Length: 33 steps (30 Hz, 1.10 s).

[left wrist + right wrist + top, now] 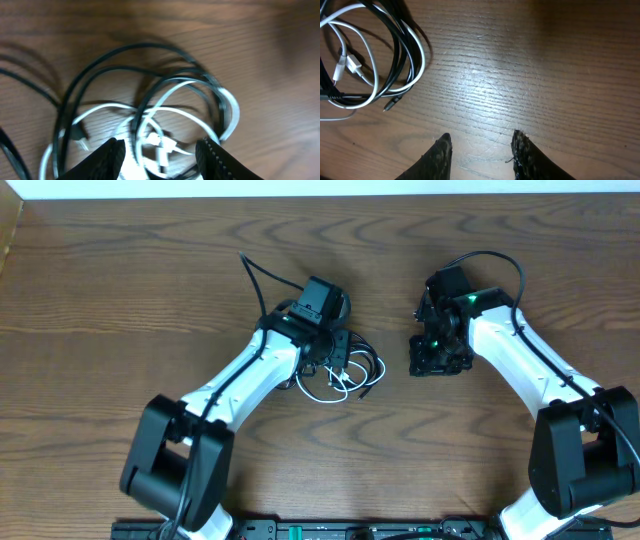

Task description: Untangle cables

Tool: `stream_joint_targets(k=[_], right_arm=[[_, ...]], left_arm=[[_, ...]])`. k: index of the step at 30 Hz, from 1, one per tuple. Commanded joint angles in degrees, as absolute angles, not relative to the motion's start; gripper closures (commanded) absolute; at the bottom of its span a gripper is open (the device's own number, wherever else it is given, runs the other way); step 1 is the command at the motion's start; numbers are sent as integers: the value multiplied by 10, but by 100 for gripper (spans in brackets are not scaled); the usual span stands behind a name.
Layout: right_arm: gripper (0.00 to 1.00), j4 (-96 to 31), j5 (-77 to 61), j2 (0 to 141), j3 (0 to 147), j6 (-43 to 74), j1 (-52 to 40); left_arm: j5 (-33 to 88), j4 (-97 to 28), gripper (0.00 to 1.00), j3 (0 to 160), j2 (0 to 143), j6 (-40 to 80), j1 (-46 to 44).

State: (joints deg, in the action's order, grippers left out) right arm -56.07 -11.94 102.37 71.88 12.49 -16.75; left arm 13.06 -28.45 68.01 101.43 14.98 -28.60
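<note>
My left gripper grabs the black cable (368, 387) by its far loop, outward of the white loops, next, leaving the rest of the black cable free for my right gripper to untangle.
The white cable (322, 396) and the black cable (368, 387) lie tangled in one loose coil at the table's middle. My left gripper (338, 360) is down over that coil. In the left wrist view its jaws stand apart, open, straddling loops of the white cable (232, 112) and a white plug (162, 145), with the black cable (100, 70) arcing beyond; left gripper (161, 152). My right gripper (438, 362) hovers to the right of the coil, open, over bare wood (481, 145). Its view shows the white cable (422, 60) and black cable (402, 35) at upper left.
A thicker black arm wire (255, 280) trails up and left from the left wrist, and another (500, 260) loops over the right wrist. The wooden table (120, 300) ends at a pale strip along the far edge (300, 188).
</note>
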Motion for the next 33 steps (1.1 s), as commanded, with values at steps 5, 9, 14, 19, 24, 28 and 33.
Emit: stream_joint_targets(k=[5,9,14,19,24,28,33], right_arm=[[65,-564,-122,1026,718,119,-170],[65,-564,-122,1026,718,119,-170],[65,-564,-122,1026,718,119,-170],[65,-564,-122,1026,718,119,-170],[65,-564,-122,1026,718,119,-170],[65,-568,-123,1026,718,119,-170],[65,-573,-122,1026,718,119,-170]], left_arm=[[0,-281,26,684,1052,146,-284],[-35,-265,18,685,1052,128,-283],[-34,-242,18,685,1052,125,-283],[66,-226,18,685,1052,158,-283],[71,-219,19,685,1054,279,-283],[71,-204,18,685,1070,310,-283],[71,-170,19,685,1101,314,-283]])
